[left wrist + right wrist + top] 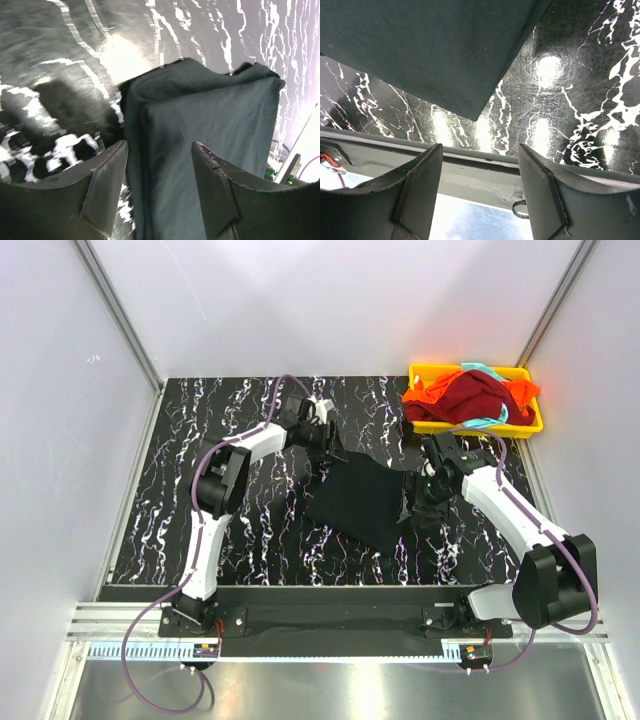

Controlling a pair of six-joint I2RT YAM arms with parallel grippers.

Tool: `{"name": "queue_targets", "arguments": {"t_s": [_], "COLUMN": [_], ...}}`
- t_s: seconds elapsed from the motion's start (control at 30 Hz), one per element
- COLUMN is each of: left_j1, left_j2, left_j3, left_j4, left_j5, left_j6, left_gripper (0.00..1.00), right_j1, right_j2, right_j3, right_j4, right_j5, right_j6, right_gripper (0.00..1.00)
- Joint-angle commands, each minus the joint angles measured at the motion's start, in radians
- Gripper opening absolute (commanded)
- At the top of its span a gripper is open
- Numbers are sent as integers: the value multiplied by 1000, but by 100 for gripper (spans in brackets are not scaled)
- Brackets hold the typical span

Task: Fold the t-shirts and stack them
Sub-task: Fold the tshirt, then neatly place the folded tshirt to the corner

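Observation:
My left gripper needs to move about 2 cm to the right and lower its fingers about 1 cm first, since they are on both sides of the shirt's folded edge but above the cloth and would miss it if closed now.
The black t-shirt (362, 502) lies partly folded on the table's middle; it also shows in the left wrist view (210, 130) and the right wrist view (435, 50). My left gripper (328, 445) is open, empty, hovering over the shirt's far-left corner; its fingers (107, 185) straddle the shirt's folded edge. My right gripper (424, 502) is open, empty, at the shirt's right edge, its fingers (420, 192) clear of the cloth. The dark red t-shirt (472, 395), the orange t-shirt (428, 392) and the teal t-shirt (484, 422) are heaped in the yellow tray.
The yellow tray (533, 426) stands at the back right corner of the black marbled table (200, 440). White walls close in the sides and back. The metal rail (330, 625) runs along the near edge.

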Motion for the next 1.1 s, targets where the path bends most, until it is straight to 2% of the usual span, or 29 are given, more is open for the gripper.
{"name": "queue_targets", "arguments": {"t_s": [0.0,0.13,0.23,0.27,0.33,0.37,0.4,0.47,0.57,0.63,0.83,1.0,1.07], "left_j1": [-31,-43,-52,-57,-58,-57,-55,-46,-25,-9,115,224,274], "left_j2": [40,52,66,67,69,70,72,69,31,-6,-134,-129,-103], "left_j3": [29,25,26,25,20,24,26,26,-9,-37,-109,-23,69], "left_j4": [20,18,17,17,20,21,23,17,-3,-23,-110,-172,-212], "left_j5": [-42,-66,-62,-60,-57,-55,-55,-57,-77,-139,-264,-322,-344], "left_j6": [11,6,0,-6,-17,-21,-23,-29,-8,14,87,172,221], "left_gripper": [60,58,51,42,34,27,13,0,0,0,0,0,0], "right_j1": [-13,-16,-16,-18,-18,-19,-18,-18,-18,-18,-18,-18,-18], "right_j2": [-36,-40,-43,-46,-46,-49,-48,-52,-59,-65,-63,-19,1], "right_j3": [0,5,5,5,2,0,-1,0,2,0,-10,15,26], "right_j4": [-1,0,-1,0,2,2,2,2,0,0,0,0,0], "right_j5": [-20,-46,-54,-55,-61,-65,-69,-83,-97,-107,-146,-170,-178], "right_j6": [-40,-48,-49,-52,-55,-55,-57,-55,-57,-58,-54,-60,-58], "right_gripper": [68,68,68,68,68,68,68,68,67,67,66,66,66]}}
